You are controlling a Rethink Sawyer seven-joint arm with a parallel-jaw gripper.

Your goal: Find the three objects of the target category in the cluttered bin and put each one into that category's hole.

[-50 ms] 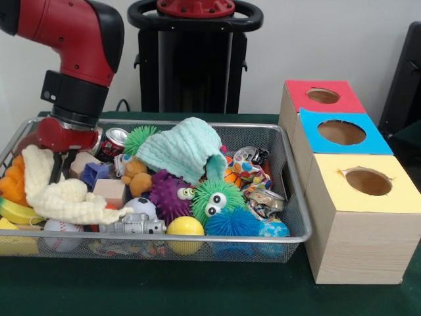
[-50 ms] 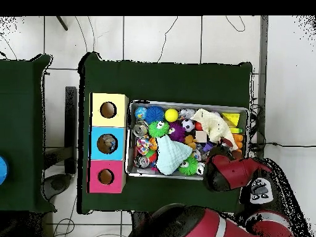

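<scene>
Next, the gripper grabs the cream cloth by the raised fold at its top, since the cloth lies slack over the toys toward its loose end [image 1: 99, 214].
A wire mesh bin [image 1: 294, 191] is packed with toys. My gripper [image 1: 62, 168] hangs over the bin's left end in the front view, its dark fingers [image 1: 55, 168] apart and open, with their tips at a cream cloth [image 1: 66, 197]. Nothing is held. Close by lie a blue block [image 1: 94, 174], a wooden block [image 1: 110, 191] and a crushed can [image 1: 115, 138]. A teal cloth [image 1: 181, 151] covers the middle. Toward the front sit a baseball [image 1: 59, 234], a yellow ball [image 1: 185, 227] and a green fuzzy toy with eyes [image 1: 217, 201]. In the overhead view the red arm [image 2: 231, 173] hides the gripper.
Three wooden boxes with round holes stand beside the bin: red-topped [image 1: 322, 96], blue-topped [image 1: 341, 131] and yellow-topped [image 1: 368, 181]. From overhead they line up as the yellow box [image 2: 108, 110], blue box [image 2: 107, 144] and red box [image 2: 105, 176]. Green cloth covers the table [image 1: 197, 289].
</scene>
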